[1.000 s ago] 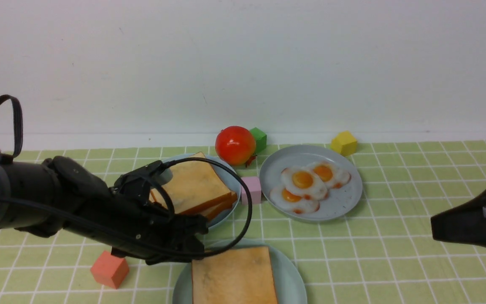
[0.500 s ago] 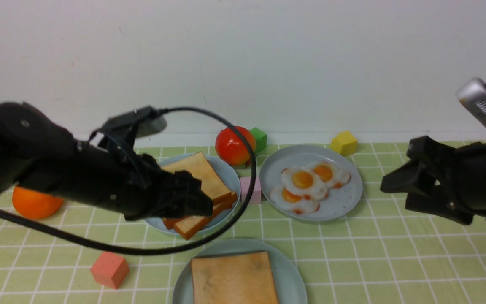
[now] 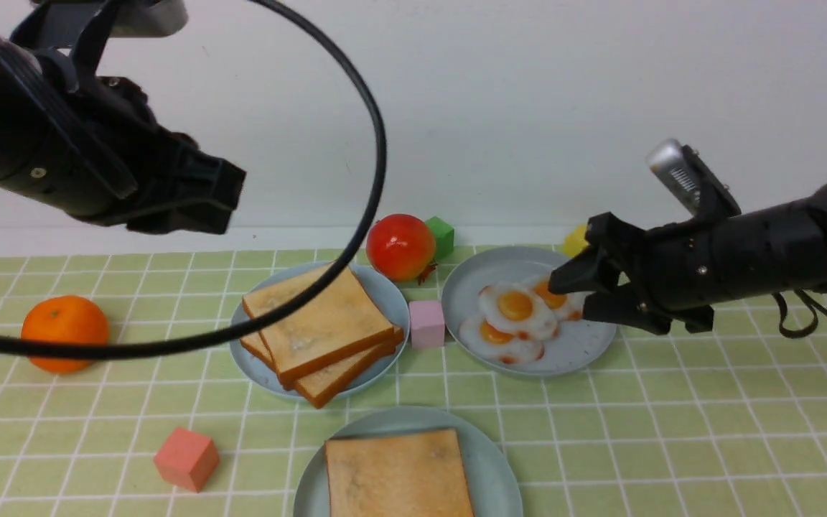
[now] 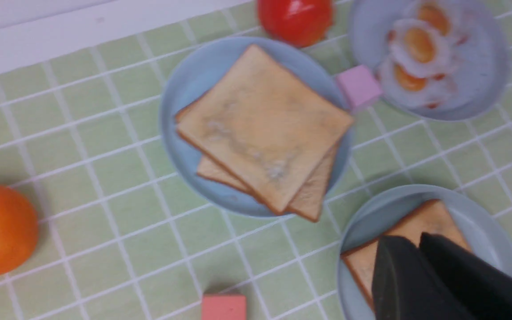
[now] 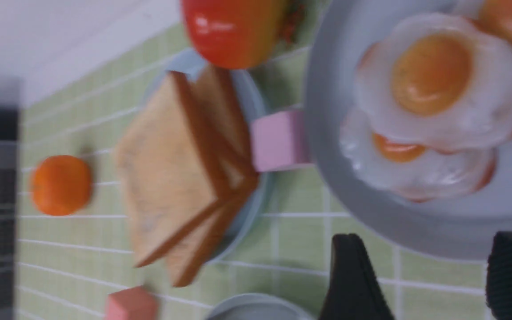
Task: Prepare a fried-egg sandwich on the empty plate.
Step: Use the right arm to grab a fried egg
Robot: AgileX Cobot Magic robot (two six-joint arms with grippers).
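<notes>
I should next use my right gripper to grab the top fried egg by the edge of its white. Then I need to fill the sandwich on the toast with my right gripper.
The pale mint plate sits at the near edge with one toast slice lying flat on it and nothing on top. Three fried eggs overlap on a grey-blue plate at centre right. My right gripper hovers open at that plate's right rim, with nothing between its fingers; in the right wrist view the gripper is just short of the eggs. My left gripper is raised high at the upper left, shut and empty; in the left wrist view this gripper is above the toast slice.
Three more toast slices are stacked on a blue plate at centre left. A pink cube stands between the two back plates. Behind are a pomegranate, a green cube and a yellow cube. An orange and a salmon cube lie at the left.
My left arm has lifted from over the plates up to the upper left and its fingers have shut. My right arm has come in from the right to the egg plate, fingers open.
</notes>
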